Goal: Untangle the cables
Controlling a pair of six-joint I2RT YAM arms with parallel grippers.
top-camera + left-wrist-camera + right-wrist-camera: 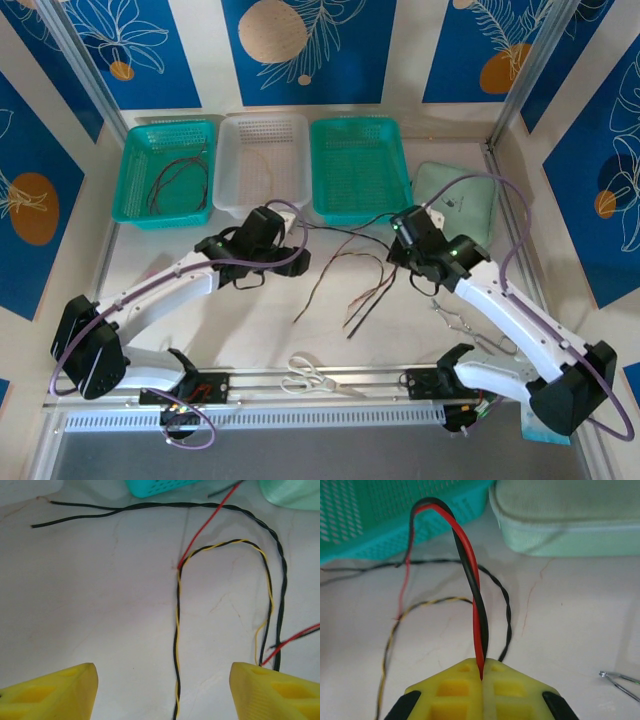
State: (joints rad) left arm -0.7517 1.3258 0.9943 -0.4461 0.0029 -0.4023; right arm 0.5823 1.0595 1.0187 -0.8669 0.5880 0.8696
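My left gripper will grab the red-and-black pair's loose end beside my right gripper, so my right gripper is free to untangle its wires.
The cables (350, 285) lie loosely crossed on the white table between the two arms. My right gripper (482, 675) is shut on a red-and-black twisted pair (475, 580), which arches up from its fingertips toward the green basket. In the top view, that gripper (400, 240) sits just in front of the right green basket. My left gripper (162, 690) is open and hangs over the table. A yellow-and-black twisted pair (176, 645) runs between its fingers (55, 692) without touching them. A black twisted pair (280, 580) arches around the yellow-and-black one.
Three baskets line the back: a left green one (135, 205) holding more cables (175, 185), a white one (232, 205), and a right green one (325, 210). A pale green pouch (470, 205) lies at right. Scissors (310, 378) and metal tweezers (460, 322) lie near the front.
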